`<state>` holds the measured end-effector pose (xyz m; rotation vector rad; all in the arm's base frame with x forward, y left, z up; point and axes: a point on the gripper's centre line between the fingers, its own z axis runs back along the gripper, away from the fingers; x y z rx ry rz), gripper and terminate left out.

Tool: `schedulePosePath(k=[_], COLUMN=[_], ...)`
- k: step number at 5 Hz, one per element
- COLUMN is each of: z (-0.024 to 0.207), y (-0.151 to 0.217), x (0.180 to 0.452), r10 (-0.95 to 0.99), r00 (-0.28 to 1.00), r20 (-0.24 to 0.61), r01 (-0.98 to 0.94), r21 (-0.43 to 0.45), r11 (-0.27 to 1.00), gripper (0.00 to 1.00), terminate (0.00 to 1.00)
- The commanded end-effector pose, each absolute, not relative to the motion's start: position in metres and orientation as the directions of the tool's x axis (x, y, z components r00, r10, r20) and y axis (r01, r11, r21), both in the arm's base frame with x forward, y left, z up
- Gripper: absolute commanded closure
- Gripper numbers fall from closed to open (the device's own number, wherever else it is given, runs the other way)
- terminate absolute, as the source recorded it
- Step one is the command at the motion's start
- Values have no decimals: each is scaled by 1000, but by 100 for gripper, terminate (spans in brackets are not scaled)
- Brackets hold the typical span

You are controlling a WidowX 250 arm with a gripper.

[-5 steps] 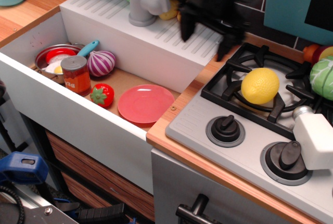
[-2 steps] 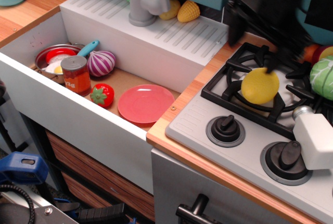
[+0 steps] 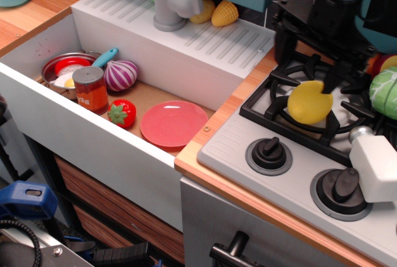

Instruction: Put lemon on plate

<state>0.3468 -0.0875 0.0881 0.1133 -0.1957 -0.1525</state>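
My gripper grabs the yellow lemon [image 3: 307,103] by its rounded sides next, to set it on the pinkish-red plate [image 3: 174,124].
The yellow lemon [image 3: 307,103] rests on the black burner grate of the toy stove, at the right. The pinkish-red plate [image 3: 174,124] lies flat and empty in the sink basin, at its right end. My black gripper [image 3: 309,67] hangs just above and behind the lemon. It is open, with one finger [image 3: 283,48] to the lemon's upper left. The other finger [image 3: 335,84] covers the lemon's upper right edge. It holds nothing.
The sink also holds a metal pot [image 3: 51,66] with a red dish, a can [image 3: 91,89], a purple onion [image 3: 121,74] and a red tomato [image 3: 122,113]. A grey faucet [image 3: 170,1] and corn [image 3: 224,13] stand behind. A green cabbage [image 3: 384,93], a white shaker [image 3: 374,161] and knobs [image 3: 268,154] crowd the stove.
My gripper has moved right from the ledge behind the sink to over the stove, lowering slightly. The lemon and the plate have not moved.
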Motion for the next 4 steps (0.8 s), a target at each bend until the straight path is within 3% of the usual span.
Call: schedulePosePath(k=[1,4], z=[94,68], y=[-88,-89], x=[357,356], r10=[-185,-183], r00=[954,952], r20=[234,244], r01=[164,170], r21=[105,76], r11=[981,983], gripper=[0,0], terminate=[0,0])
